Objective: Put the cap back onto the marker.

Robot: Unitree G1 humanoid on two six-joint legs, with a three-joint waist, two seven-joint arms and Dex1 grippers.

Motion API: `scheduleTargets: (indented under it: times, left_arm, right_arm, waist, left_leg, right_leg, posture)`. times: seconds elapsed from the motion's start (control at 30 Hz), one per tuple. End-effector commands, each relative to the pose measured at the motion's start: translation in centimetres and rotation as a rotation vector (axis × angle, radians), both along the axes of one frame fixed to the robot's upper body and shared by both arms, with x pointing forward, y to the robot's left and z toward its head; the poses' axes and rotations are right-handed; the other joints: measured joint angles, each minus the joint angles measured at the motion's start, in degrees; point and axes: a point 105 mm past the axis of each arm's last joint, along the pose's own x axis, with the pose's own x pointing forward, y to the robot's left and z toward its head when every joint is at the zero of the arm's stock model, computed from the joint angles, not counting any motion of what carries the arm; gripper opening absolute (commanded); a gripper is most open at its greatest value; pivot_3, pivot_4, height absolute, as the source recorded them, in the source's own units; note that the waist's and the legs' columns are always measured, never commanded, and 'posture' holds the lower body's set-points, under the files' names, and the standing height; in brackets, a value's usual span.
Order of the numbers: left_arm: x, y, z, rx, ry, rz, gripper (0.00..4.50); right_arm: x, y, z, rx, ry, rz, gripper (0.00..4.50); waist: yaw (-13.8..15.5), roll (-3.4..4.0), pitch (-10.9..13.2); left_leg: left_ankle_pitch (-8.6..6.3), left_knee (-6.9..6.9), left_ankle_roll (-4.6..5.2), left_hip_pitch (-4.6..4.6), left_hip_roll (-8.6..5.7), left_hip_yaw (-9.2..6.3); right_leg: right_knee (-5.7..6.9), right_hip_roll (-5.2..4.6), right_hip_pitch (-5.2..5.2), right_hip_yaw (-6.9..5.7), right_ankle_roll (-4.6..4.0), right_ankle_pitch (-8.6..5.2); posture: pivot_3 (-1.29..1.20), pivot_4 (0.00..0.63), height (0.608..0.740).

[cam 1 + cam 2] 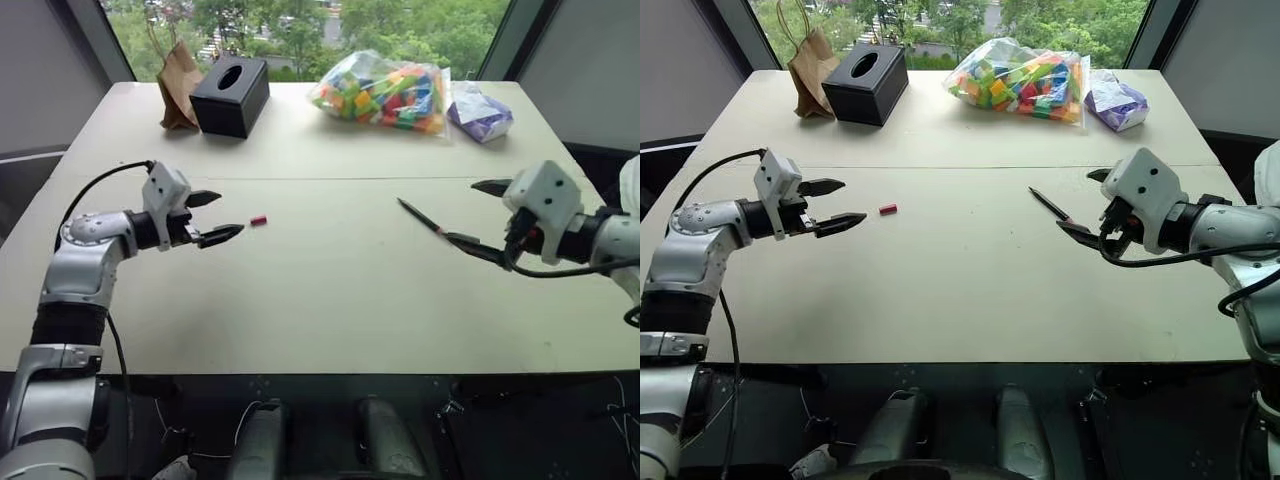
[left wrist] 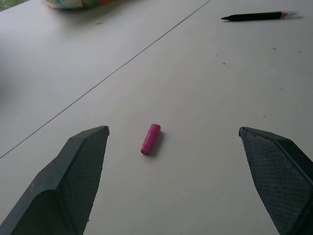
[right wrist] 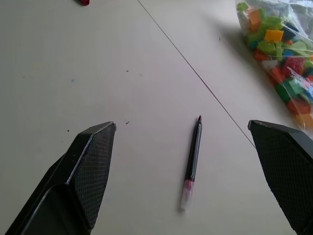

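Note:
I next need to grab the marker with my right gripper by its black body toward its pink end (image 1: 434,226), as the marker's inked tip (image 1: 400,201) lies uncapped at one end.
The small red-pink cap (image 1: 258,221) lies on the cream table, left of centre, also plain in the left wrist view as the cap (image 2: 150,139). My left gripper (image 1: 215,216) hovers just to its left, open and empty, pointing at it. The thin black marker (image 1: 419,216) lies uncapped right of centre; in the right wrist view the marker (image 3: 192,160) sits ahead between the fingers. My right gripper (image 1: 478,216) is open beside the marker's near end, its lower finger close to or over it; I cannot tell if they touch.
At the table's far edge stand a black tissue box (image 1: 231,95), a brown paper bag (image 1: 176,86), a clear bag of coloured blocks (image 1: 385,94) and a purple-and-white packet (image 1: 479,113). A seam line (image 1: 330,179) crosses the table (image 1: 320,300).

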Motion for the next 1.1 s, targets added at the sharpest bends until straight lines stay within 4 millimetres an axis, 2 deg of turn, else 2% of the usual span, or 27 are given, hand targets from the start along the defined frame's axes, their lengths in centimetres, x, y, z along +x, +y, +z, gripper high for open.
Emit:
scheduleTargets:
  times: [0.03,0.63,0.87,1.1]
  left_arm:
    - [0.1,0.0,1.0,0.013,-0.029,-0.015,4.45]
    - [0.7,-0.1,-0.3,0.034,-0.016,0.003,4.45]
    - [2.4,0.3,-2.0,0.039,-0.028,0.075,4.45]
    - [5.2,-0.8,-3.1,-0.010,-0.054,0.141,4.45]
  right_arm:
    - [-0.3,0.5,0.9,0.005,-0.040,0.006,4.50]
    - [-0.7,0.7,0.0,0.035,-0.015,-0.008,4.50]
    - [-0.7,0.9,-0.2,0.054,-0.039,-0.025,4.50]
    - [-1.4,1.6,-0.7,0.083,-0.057,-0.054,4.50]
  waist:
    - [0.0,0.00,0.0]
    - [0.0,0.00,0.0]
    - [0.1,-0.01,0.0]
    - [0.3,-0.06,0.0]
  left_leg:
    - [0.00,0.00,0.00,-0.01,0.00,0.00]
    - [0.00,0.00,0.00,-0.02,0.02,0.01]
    - [0.00,0.01,0.00,-0.02,0.00,0.01]
    - [0.00,0.07,0.00,-0.07,-0.24,0.02]
  right_leg:
    - [0.00,0.00,0.00,0.00,0.00,0.00]
    - [0.04,0.00,-0.07,0.03,0.02,0.01]
    - [0.06,0.00,-0.07,0.03,0.02,0.02]
    - [0.08,-0.03,-0.06,0.01,0.04,0.03]
  posture:
    - [0.00,0.150,0.740]
    - [0.00,0.150,0.740]
    - [0.00,0.150,0.740]
    - [0.00,0.150,0.740]
